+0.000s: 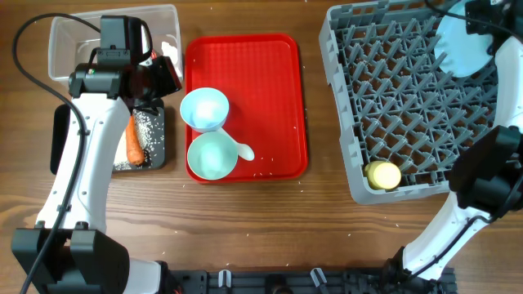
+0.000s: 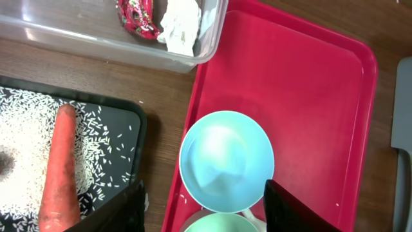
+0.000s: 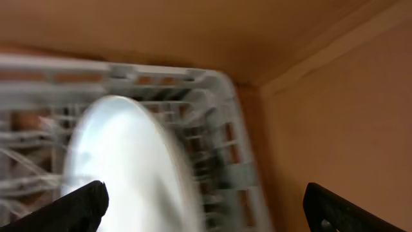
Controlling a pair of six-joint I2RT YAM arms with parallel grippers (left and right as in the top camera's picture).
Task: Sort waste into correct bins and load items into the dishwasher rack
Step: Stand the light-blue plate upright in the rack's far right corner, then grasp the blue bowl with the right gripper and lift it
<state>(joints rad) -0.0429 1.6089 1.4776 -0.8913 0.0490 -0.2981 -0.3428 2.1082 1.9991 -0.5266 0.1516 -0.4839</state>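
Note:
My right gripper grabs the rim of the pale blue bowl [image 1: 204, 109] on the side facing the rack next, to load the bowl tilted between the rack's wires.
My left gripper [image 1: 166, 75] [image 2: 206, 216] is open and empty above the pale blue bowl [image 1: 204, 109] [image 2: 225, 161] and pale green bowl [image 1: 212, 155] on the red tray. The white spoon [image 1: 243, 152] lies beside the green bowl. The carrot [image 1: 135, 140] [image 2: 59, 167] and rice [image 2: 103, 138] lie in the black tray [image 1: 161, 122]. The wrapper [image 2: 136, 16] and tissue [image 2: 180, 22] are in the clear tub [image 1: 73, 41]. My right gripper [image 1: 482, 16] [image 3: 206, 212] is open over the blue plate [image 1: 466, 45] [image 3: 122, 161], which stands in the rack [image 1: 409, 106]. The yellow cup [image 1: 382, 174] sits in the rack's front. I cannot make out the brown lump.
The red serving tray [image 1: 270, 65] lies between the bins and the rack, with a few rice grains [image 1: 260, 172] at its front edge. The left arm hangs over the black tray and tub. The right wrist view is blurred.

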